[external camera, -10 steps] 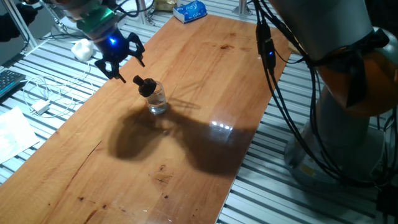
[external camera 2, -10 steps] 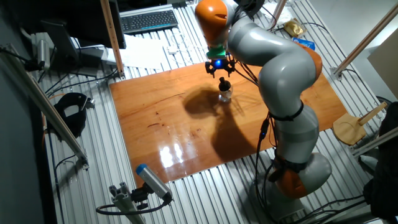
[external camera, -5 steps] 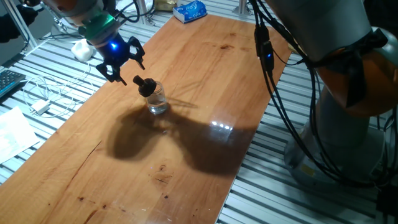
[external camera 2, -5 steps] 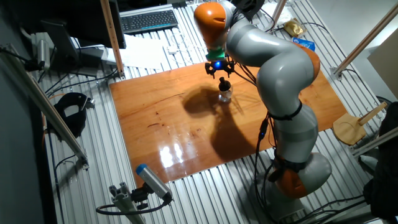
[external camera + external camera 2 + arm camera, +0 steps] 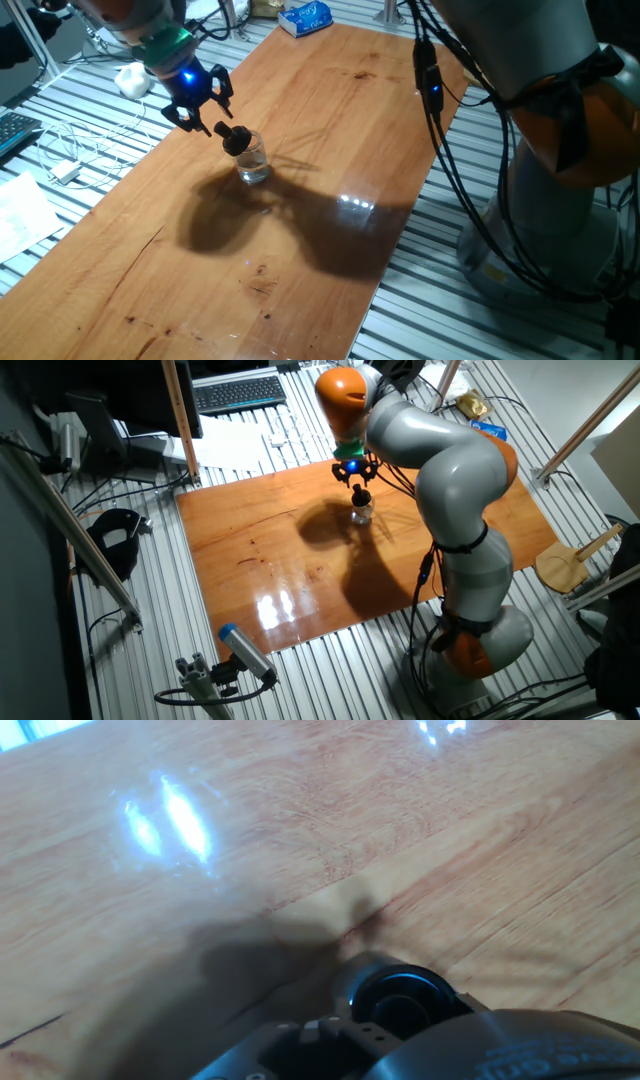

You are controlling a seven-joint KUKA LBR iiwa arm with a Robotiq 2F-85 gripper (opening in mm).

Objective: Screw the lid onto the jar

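Note:
My gripper will take hold of the black lid by its knob (image 5: 223,130) next, so that it can screw the lid onto the jar (image 5: 252,162).
The jar (image 5: 252,162) is small, clear glass, standing upright on the wooden table (image 5: 330,120). The lid (image 5: 235,137), a black cap with a knob, rests on its mouth and looks tilted toward the upper left. My gripper (image 5: 203,106) hovers just up and left of the lid, open, with nothing between its fingers. From the other fixed view the gripper (image 5: 355,473) hangs directly over the lid (image 5: 361,494) and jar (image 5: 362,513). The hand view is blurred; a dark round shape (image 5: 402,1001) shows at the bottom edge.
A white lump (image 5: 131,78) and cables (image 5: 70,150) lie on the slatted bench left of the table. A blue packet (image 5: 305,17) sits at the table's far end. The arm's grey body (image 5: 450,470) and cables (image 5: 440,110) stand along the right side.
The gripper has shifted slightly right and down, closer to the lid, still open. Jar and lid have not moved.

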